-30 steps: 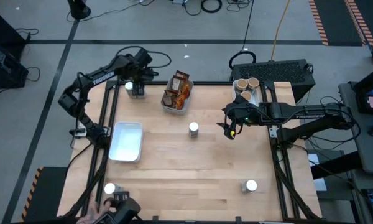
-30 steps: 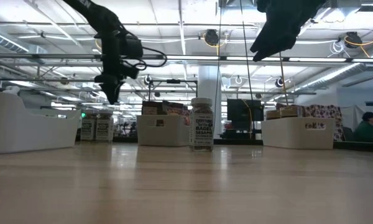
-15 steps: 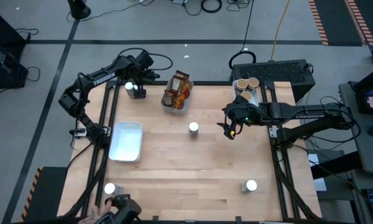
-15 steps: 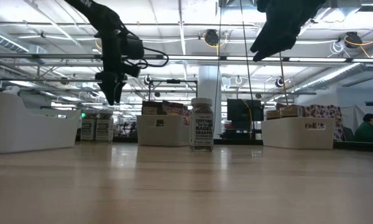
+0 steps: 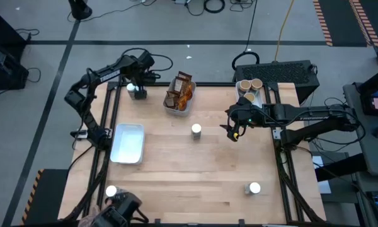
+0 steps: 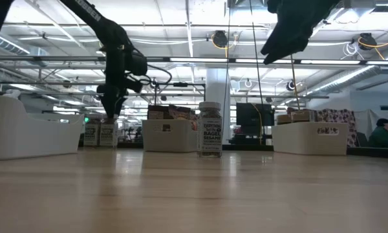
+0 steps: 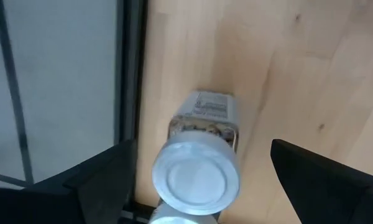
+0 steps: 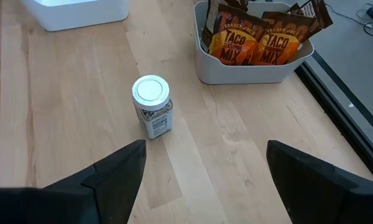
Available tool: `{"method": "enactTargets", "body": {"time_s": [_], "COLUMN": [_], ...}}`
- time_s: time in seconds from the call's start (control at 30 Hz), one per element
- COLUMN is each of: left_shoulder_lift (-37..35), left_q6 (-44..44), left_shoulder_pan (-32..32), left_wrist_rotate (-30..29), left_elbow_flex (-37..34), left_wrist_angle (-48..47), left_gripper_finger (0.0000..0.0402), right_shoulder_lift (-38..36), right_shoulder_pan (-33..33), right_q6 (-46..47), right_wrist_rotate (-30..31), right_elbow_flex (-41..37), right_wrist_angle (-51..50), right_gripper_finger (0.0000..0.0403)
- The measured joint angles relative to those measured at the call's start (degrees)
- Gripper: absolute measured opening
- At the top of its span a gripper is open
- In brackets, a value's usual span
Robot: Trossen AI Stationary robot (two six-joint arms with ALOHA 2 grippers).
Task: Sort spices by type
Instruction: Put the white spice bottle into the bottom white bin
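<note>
I should lower my left gripper about 3 cm before I close it on the jar's body. My left gripper's open fingers are still too high for the jar's body below the white cap, so it's too early to close now.
Two white-capped jars stand at the table's far left corner. My left gripper hangs open just above them. In the left wrist view its dark fingers flank one jar's white cap without touching it. Another jar stands mid-table, and it also shows in the right wrist view. My right gripper hovers open to that jar's right. Single jars stand near right and near left. Orange and brown packets stand in a grey tray. Tan-topped tubs sit in a far-right tray.
An empty white tray lies at the table's left edge. The grey packet tray sits at the far middle. A person's hand with a dark device shows at the near left corner. Bare wood stretches across the table's near half.
My left gripper has come down toward the two jars at the far left corner, and its fingers now hang just over their caps. My right arm has kept still, and no jar has moved.
</note>
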Motion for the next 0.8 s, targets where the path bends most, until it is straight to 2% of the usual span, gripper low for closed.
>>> {"method": "enactTargets", "body": {"time_s": [0.57, 0.67, 0.8], "left_shoulder_lift": [4.8, 5.7, 5.7], "left_q6": [0.2, 0.3, 0.3], "left_shoulder_pan": [1.0, 1.0, 1.0], "left_wrist_rotate": [0.0, -0.7, -2.6], "left_elbow_flex": [0.0, 0.0, 0.0], "left_wrist_angle": [0.3, 0.8, 2.2], "left_gripper_finger": [0.0369, 0.0347, 0.0293], "right_shoulder_lift": [0.0, 0.0, 0.0], "right_shoulder_pan": [0.0, 0.0, 0.0], "right_q6": [0.1, 0.1, 0.2], "right_wrist_rotate": [-0.1, -0.1, -0.1], "right_elbow_flex": [0.0, 0.0, 0.0], "right_wrist_angle": [-2.0, -2.0, -2.0], "right_gripper_finger": [0.0317, 0.0317, 0.0317]}}
